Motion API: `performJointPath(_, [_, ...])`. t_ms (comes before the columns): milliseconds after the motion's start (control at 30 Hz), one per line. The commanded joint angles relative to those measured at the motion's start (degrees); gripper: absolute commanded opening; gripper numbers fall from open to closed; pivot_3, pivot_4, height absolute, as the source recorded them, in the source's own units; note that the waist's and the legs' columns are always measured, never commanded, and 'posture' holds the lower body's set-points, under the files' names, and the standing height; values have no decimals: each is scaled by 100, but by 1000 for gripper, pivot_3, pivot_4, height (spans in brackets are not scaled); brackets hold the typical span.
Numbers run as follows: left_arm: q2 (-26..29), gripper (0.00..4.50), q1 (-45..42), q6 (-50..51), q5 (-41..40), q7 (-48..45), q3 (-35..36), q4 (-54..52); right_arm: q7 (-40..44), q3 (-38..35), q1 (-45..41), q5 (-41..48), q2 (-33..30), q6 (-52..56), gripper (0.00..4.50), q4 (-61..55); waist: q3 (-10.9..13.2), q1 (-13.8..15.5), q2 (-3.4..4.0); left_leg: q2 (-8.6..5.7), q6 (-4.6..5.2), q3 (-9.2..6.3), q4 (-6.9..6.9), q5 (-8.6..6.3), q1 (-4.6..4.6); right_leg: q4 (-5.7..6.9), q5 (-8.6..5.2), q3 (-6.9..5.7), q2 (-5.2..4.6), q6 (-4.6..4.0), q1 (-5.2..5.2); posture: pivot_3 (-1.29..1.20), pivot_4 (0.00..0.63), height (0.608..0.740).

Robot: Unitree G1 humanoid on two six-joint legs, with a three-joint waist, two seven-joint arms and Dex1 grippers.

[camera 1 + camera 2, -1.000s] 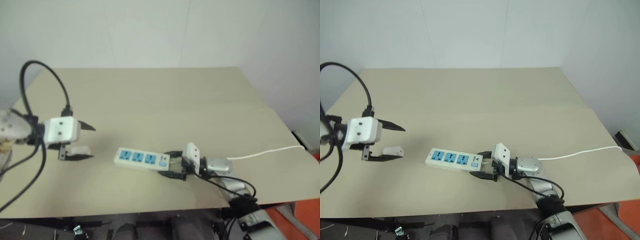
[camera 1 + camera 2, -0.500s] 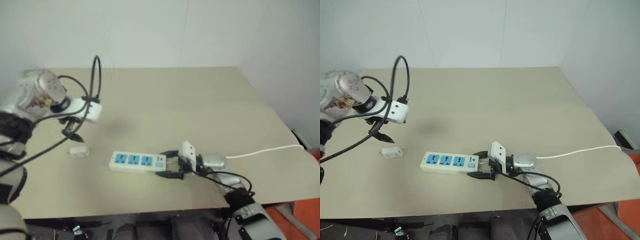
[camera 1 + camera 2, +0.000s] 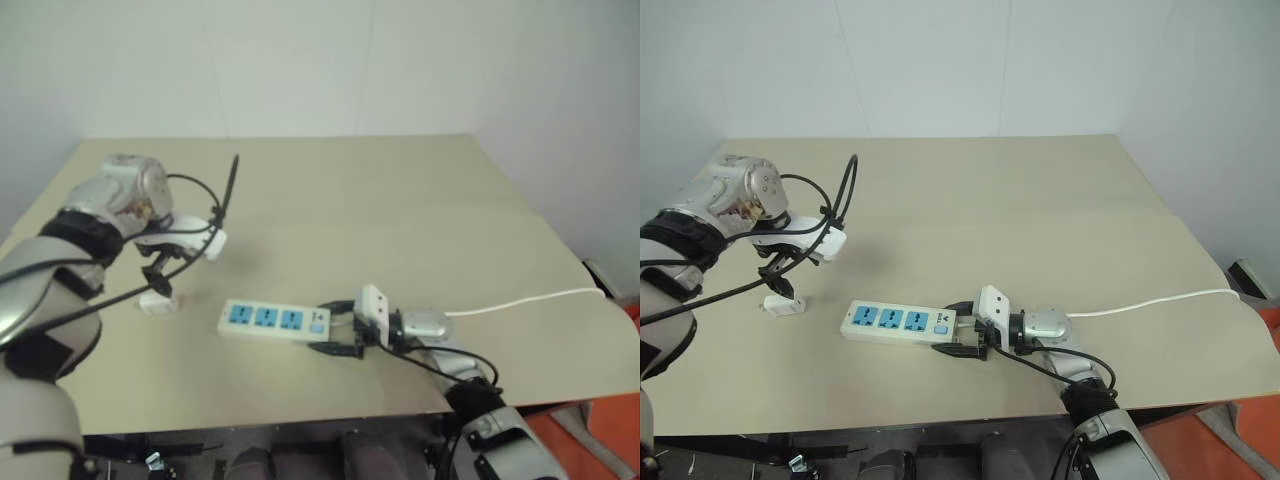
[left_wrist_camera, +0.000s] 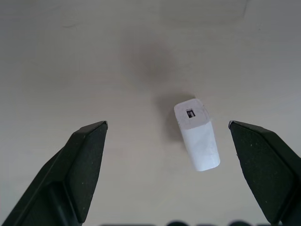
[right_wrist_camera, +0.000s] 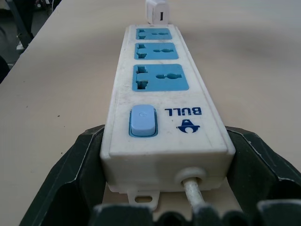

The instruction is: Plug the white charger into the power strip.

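Observation:
My left gripper's fingers are above the white charger (image 3: 157, 301) (image 4: 197, 136), so my left gripper needs to go lower before it closes on the charger.
The white charger (image 3: 157, 301) lies flat on the beige table (image 3: 350, 200), to the left of the power strip (image 3: 268, 318). My left gripper (image 3: 160, 277) hangs over the charger, pointing down and open. In the left wrist view the charger (image 4: 197, 136) lies between the two black fingers (image 4: 84, 160), nearer one of them and touching neither. The power strip, white with three blue sockets, lies near the table's front edge. My right gripper (image 3: 322, 327) is shut on its switch end (image 5: 142, 120), one finger against each side. The charger (image 5: 157, 12) shows beyond the strip's far end.
The strip's thin white cord (image 3: 520, 302) runs right to the table's edge. A black cable (image 3: 215, 205) loops up from my left wrist. The table's front edge (image 3: 250, 420) is close in front of the strip. The table's far half is bare.
My left arm has swung in over the table, and its gripper has turned from level to pointing down above the charger, staying open. The charger, the strip and my right gripper have barely shifted.

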Motion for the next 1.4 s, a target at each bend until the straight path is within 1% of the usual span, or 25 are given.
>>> performJointPath(33, [185, 4500, -109, 168, -185, -17, -91, -196, -217, 50, 90, -225, 10, -85, 3414, 109, 0, 2, 0, 0, 0, 0, 0, 0, 1, 2, 0, 1, 0, 0, 0, 0, 150, 740])
performJointPath(233, [647, 4500, 113, 927, -602, -17, -295, -1208, -344, 40, 109, -249, 10, -182, 3414, 229, 0, 4, 0, -2, 0, -1, 0, 0, 7, 8, -1, 6, 1, 0, 2, 0, 150, 740])
performJointPath(333, [847, 4500, 309, 1138, -455, -17, -254, -1572, -380, 49, 99, -272, 39, -247, 3414, 298, 0, 4, 0, -1, 0, -1, 1, 1, 19, 10, -1, 8, 1, 0, 10, 0, 150, 740])
performJointPath(400, [971, 4500, 436, 1371, -507, -17, -238, -1798, -408, 52, 80, -274, 85, -272, 3414, 358, 0, 1, -1, -1, 0, -1, 0, 1, 25, 13, -2, 9, 3, -1, 13, 0, 150, 740])
performJointPath(533, [1072, 4500, 678, 1755, -382, -17, -104, -2130, -455, 74, 38, -302, 151, -374, 3414, 485, -1, -1, -2, 0, 0, -3, 1, 1, 32, 19, -4, 11, 9, -5, 14, 0, 150, 740])
performJointPath(667, [859, 4500, 1023, 1967, 120, -13, 377, -2094, -373, 83, 4, -232, 193, -361, 3414, 512, -3, -2, -5, 0, 0, -3, 0, 1, 43, 20, -5, 15, 13, -7, 21, 0, 150, 740])
performJointPath(833, [693, 4500, 1326, 1886, 649, 21, 820, -1981, -311, 78, 45, -205, 157, -343, 3414, 436, -4, -8, -6, 1, 0, -4, 0, 1, 41, 23, -6, 16, 16, -9, 18, 0, 150, 740])
performJointPath(933, [575, 4500, 1454, 1809, 941, 205, 1024, -1820, -321, 68, 92, -219, 117, -348, 3414, 396, -4, -1, -6, 1, 0, -5, 0, 0, 40, 23, -6, 17, 16, -9, 18, 0, 150, 740])
performJointPath(1100, [407, 4500, 1542, 1724, 1249, 154, 1319, -1605, -330, 71, 160, -238, 50, -340, 3414, 315, -4, 11, -6, 0, 0, -4, 0, 0, 37, 21, -7, 17, 14, -10, 17, 0, 150, 740])
performJointPath(1400, [113, 4500, 1563, 1704, 1550, 110, 1726, -1342, -431, 90, 88, -314, 61, -384, 3414, 415, -4, 14, -6, -1, 0, -4, 0, 0, 37, 20, -7, 15, 12, -11, 18, 0, 150, 740])
